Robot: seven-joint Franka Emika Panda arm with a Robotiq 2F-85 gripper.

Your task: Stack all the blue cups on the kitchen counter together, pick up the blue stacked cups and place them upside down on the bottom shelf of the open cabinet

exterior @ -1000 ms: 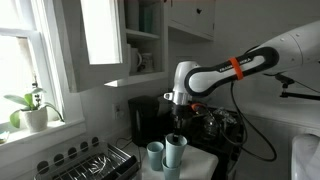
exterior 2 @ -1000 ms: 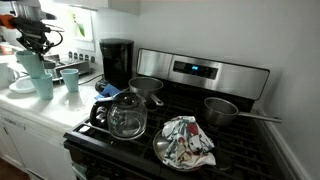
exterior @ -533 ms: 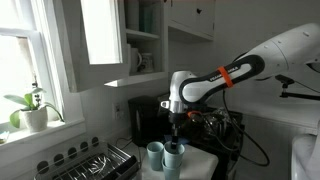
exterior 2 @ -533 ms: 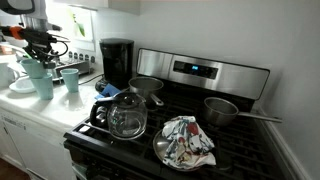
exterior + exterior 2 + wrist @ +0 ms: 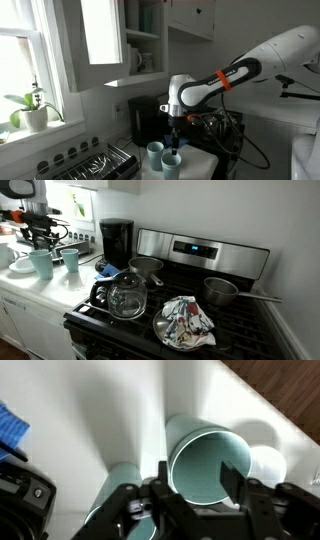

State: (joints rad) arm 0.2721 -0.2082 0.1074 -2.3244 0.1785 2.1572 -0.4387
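Note:
My gripper grabs the blue cup's rim next, one finger inside and one outside, which leaves the cup's base free to stack into the second cup.
A blue cup stands open-mouthed right under my gripper in the wrist view. It sits at the top of a stack on the white counter. My jaws stand open, one finger outside the rim and the other over the far side. A second blue cup stands close beside the stack. One more cup stands apart. The open cabinet hangs above, its bottom shelf holding a white mug.
A black coffee maker stands behind the cups. A dish rack and a potted plant are by the window. The stove carries a glass kettle, pots and a cloth. The cabinet door is swung out.
The held cup came down into the stack, which now stands taller. My jaws went from shut on its wall to open.

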